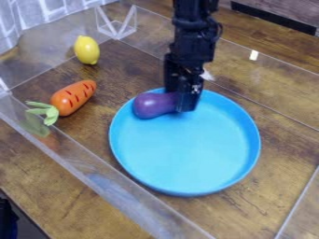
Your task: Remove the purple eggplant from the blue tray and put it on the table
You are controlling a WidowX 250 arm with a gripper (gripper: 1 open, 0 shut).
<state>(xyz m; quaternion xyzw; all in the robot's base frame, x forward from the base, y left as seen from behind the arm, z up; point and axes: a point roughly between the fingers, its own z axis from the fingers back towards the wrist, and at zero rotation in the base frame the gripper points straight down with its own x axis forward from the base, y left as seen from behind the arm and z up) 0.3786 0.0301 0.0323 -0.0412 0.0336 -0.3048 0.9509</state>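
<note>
The gripper grips the purple eggplant [149, 105] by its stem end [182, 101] next, to remove the eggplant from the blue tray.
The purple eggplant [149, 105] lies on its side inside the blue tray [187, 154], against the tray's far-left rim. My gripper [186, 95] hangs straight down at the eggplant's right end, its dark fingers open and holding nothing. The fingertips sit low over the tray and hide the eggplant's right tip. Whether a finger touches the eggplant I cannot tell. The dark wood table [75, 191] surrounds the tray.
An orange carrot [73, 96] with green leaves lies left of the tray. A yellow lemon [86, 49] sits at the back left. Clear acrylic walls [118, 21] run along the table's left and back edges.
</note>
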